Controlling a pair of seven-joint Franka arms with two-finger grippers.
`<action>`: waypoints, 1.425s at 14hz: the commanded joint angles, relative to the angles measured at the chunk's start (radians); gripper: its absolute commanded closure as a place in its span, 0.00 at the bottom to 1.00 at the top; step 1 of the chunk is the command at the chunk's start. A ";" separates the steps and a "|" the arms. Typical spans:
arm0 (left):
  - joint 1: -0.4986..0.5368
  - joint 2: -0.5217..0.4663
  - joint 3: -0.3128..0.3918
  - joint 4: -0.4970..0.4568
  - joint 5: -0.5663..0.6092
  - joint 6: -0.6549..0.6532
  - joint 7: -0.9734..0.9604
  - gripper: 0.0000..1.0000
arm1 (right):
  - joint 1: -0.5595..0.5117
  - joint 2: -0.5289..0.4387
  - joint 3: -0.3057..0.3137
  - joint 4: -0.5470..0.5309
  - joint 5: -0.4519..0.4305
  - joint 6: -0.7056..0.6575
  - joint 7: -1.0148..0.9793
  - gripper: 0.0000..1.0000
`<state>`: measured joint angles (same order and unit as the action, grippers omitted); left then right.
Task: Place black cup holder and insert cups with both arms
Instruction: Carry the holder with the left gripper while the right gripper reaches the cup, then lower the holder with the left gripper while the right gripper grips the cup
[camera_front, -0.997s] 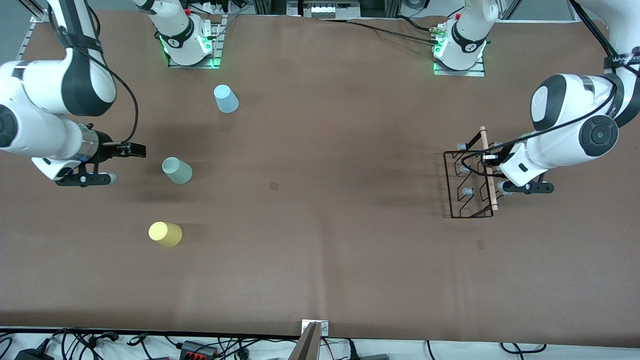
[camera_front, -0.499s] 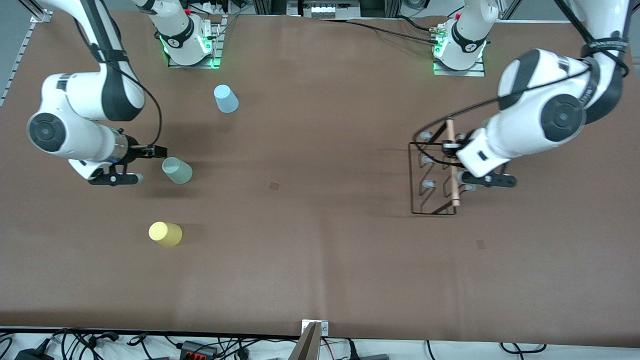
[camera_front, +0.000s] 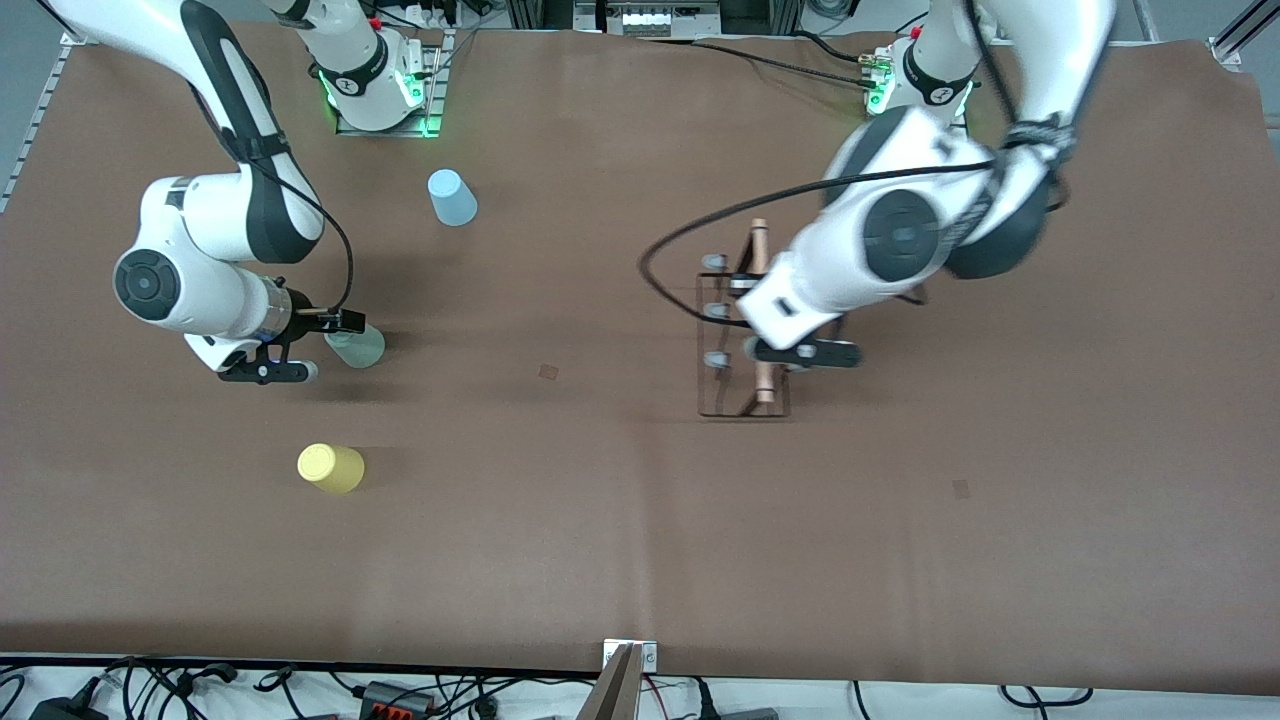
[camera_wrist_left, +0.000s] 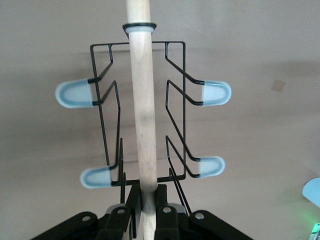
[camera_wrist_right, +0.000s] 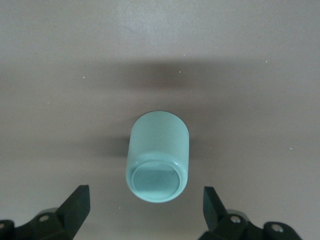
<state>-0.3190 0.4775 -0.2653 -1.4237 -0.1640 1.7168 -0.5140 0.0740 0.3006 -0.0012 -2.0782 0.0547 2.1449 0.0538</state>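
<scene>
The pale green cup goes on the black cup holder (camera_front: 728, 385) next, so my right gripper should grab it by its closed base end (camera_front: 345, 344).
My left gripper (camera_front: 748, 287) is shut on the light wooden rod (camera_wrist_left: 142, 100) of the black cup holder (camera_front: 728, 385), which it holds over the middle of the table. The wire frame (camera_wrist_left: 176, 100) and grey-tipped prongs (camera_wrist_left: 73, 95) hang below the rod. My right gripper (camera_wrist_right: 146, 207) stands open right beside the pale green cup (camera_wrist_right: 159, 157), its fingers (camera_wrist_right: 77, 205) apart on either side and clear of it. That cup (camera_front: 362, 347) stands upside down toward the right arm's end. The light blue cup (camera_front: 452, 197) stands farther from the camera, the yellow cup (camera_front: 331, 467) nearer.
Both arm bases (camera_front: 375, 85) with green lights stand along the table's edge farthest from the camera. Cables and a small metal bracket (camera_front: 630, 655) line the nearest edge. Brown table surface (camera_front: 600, 520) stretches between the cups and the holder.
The left arm has carried the cup holder from its own end of the table toward the middle. The right gripper has moved in to the pale green cup, still open.
</scene>
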 joint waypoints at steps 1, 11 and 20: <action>-0.054 0.102 0.008 0.156 -0.014 -0.036 -0.058 0.99 | -0.003 -0.001 0.000 -0.023 0.016 0.026 0.006 0.00; -0.201 0.250 0.012 0.226 -0.012 0.128 -0.258 0.99 | -0.003 0.060 -0.003 -0.017 0.007 0.056 -0.003 0.00; -0.230 0.270 0.023 0.210 0.020 0.129 -0.253 0.77 | -0.003 0.072 -0.005 -0.014 0.004 0.049 -0.014 0.27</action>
<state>-0.5374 0.7318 -0.2528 -1.2405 -0.1613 1.8597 -0.7607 0.0712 0.3764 -0.0045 -2.0870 0.0549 2.1868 0.0532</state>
